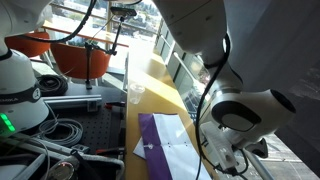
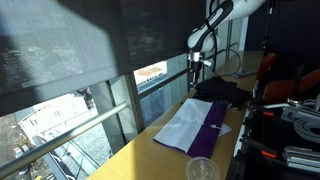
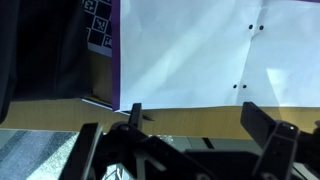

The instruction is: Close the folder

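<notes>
The folder's flap is open and should swing closed. My gripper needs to grab the open purple folder (image 2: 213, 128) next by its window-side corner, at the thin purple edge, to do that.
The purple folder (image 2: 213, 128) lies open on the wooden table. Its white sheets (image 2: 182, 128) face up beside the purple cover. It also shows in an exterior view (image 1: 150, 132) with white paper (image 1: 178, 152). In the wrist view the white punched sheet (image 3: 210, 50) fills the top, with a thin purple edge (image 3: 118, 50) on its left. My gripper (image 3: 198, 122) is open and empty, its two fingers hanging over the bare wood just off the paper's edge. In an exterior view the gripper (image 2: 196, 66) hovers above the far end of the folder.
A clear plastic cup (image 2: 202, 170) stands on the table near the folder and shows in an exterior view (image 1: 137, 94). A dark cloth or bag (image 2: 223, 90) lies beyond the folder. A black object with a patterned tag (image 3: 97, 25) lies beside the purple edge. Windows border the table.
</notes>
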